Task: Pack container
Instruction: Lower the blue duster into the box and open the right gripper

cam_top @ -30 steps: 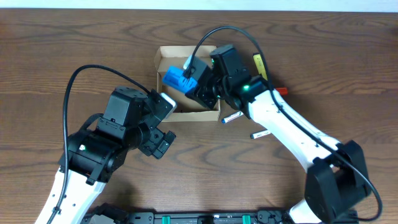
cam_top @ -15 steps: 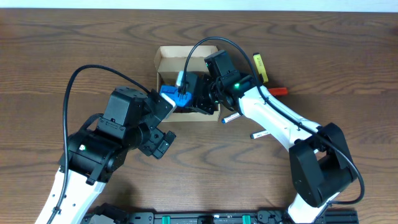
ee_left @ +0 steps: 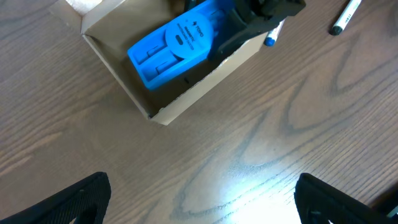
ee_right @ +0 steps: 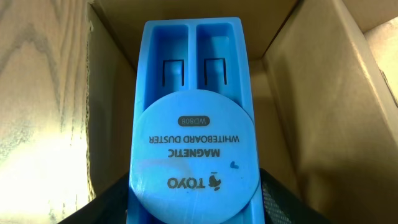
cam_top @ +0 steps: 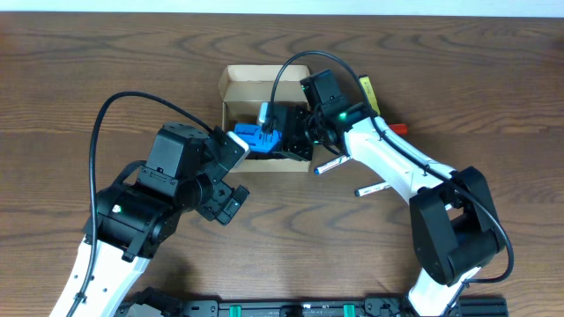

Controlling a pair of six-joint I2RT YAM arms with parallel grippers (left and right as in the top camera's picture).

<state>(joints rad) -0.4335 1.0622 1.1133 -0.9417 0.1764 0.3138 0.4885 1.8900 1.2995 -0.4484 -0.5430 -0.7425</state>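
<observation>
The duster (cam_top: 256, 136) would drop lengthwise between the box's sides, onto the box's bottom, so my right gripper should open.
The container is a small tan cardboard box (cam_top: 231, 84) with its flap open, at the table's middle back. My right gripper (cam_top: 275, 141) is shut on a blue whiteboard duster (cam_top: 256, 136) and holds it inside the box. The right wrist view shows the duster (ee_right: 193, 124) filling the box (ee_right: 311, 87) lengthwise, label up. The left wrist view shows the duster (ee_left: 177, 43) in the box (ee_left: 118, 68). My left gripper (ee_left: 202, 199) is open and empty over bare table just in front of the box.
A yellow marker (cam_top: 367, 93) and a red item (cam_top: 397, 129) lie right of the box. Two white markers (cam_top: 328, 165) (cam_top: 370, 189) lie in front right; both show in the left wrist view (ee_left: 345, 15).
My right gripper has carried the duster from above the box's middle down and toward the front, deeper into the box. The left arm has not moved.
</observation>
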